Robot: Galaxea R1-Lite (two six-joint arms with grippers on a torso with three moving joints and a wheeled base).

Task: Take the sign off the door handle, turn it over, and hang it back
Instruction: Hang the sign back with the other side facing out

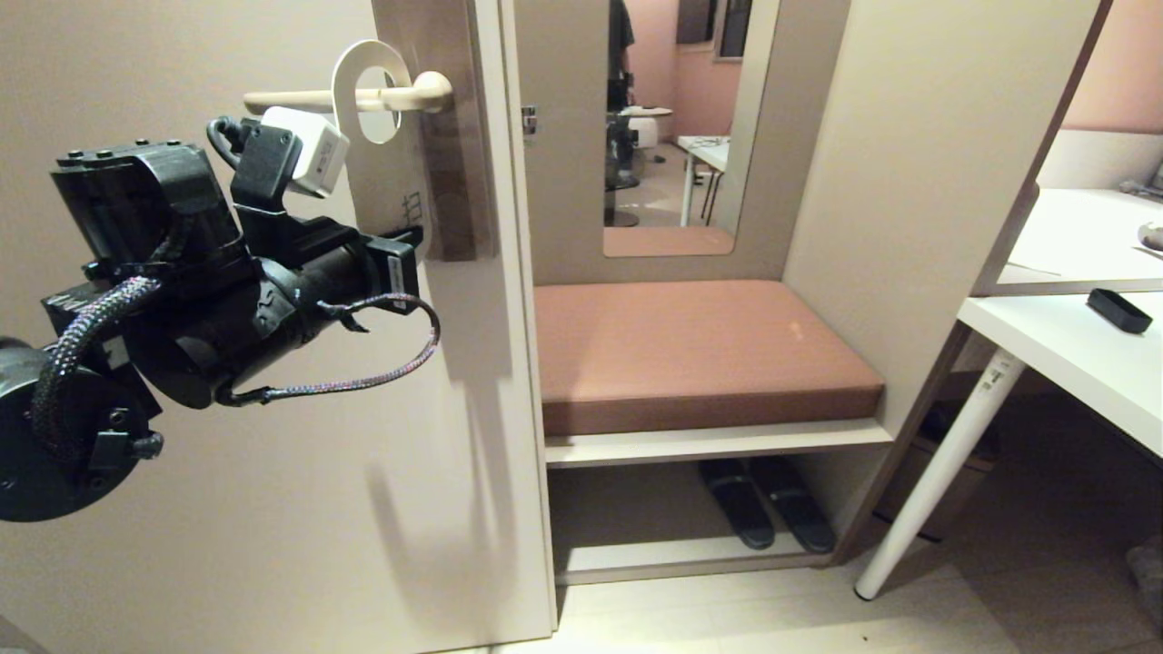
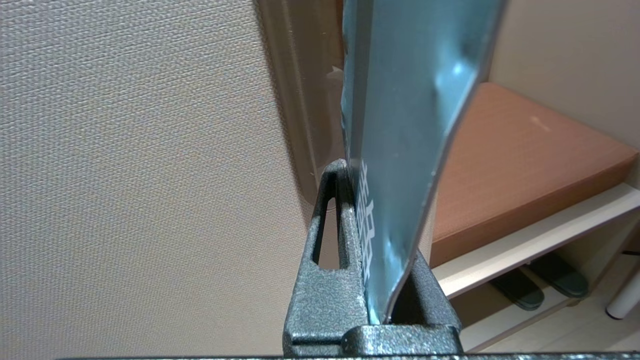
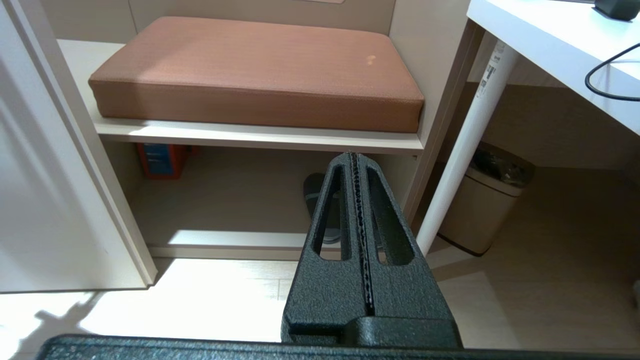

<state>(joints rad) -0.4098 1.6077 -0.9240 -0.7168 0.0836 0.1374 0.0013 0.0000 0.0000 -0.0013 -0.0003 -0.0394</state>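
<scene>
The sign's hole circles the handle (image 1: 316,100) well in from its free end, close to the backplate. The sign would stay, so my left gripper opens now.
The sign (image 1: 382,186) hangs with its round hole around the cream door handle (image 1: 291,98), and its pale side faces the head camera. The lever juts out from a brownish backplate (image 1: 459,154) near the door's edge. My left gripper (image 1: 409,243) reaches in from the left and is shut on the sign's lower end. In the left wrist view the sign's blue side (image 2: 405,125) with white lettering stands clamped in the left gripper (image 2: 367,210). The right gripper (image 3: 356,165) is shut on nothing, held low facing the bench and out of the head view.
The beige door (image 1: 273,509) fills the left. Right of it is a bench with a brown cushion (image 1: 700,350) and slippers (image 1: 768,513) under it. A white table (image 1: 1072,354) with a slanted leg (image 1: 936,472) stands at the right, a bin (image 3: 487,200) beneath.
</scene>
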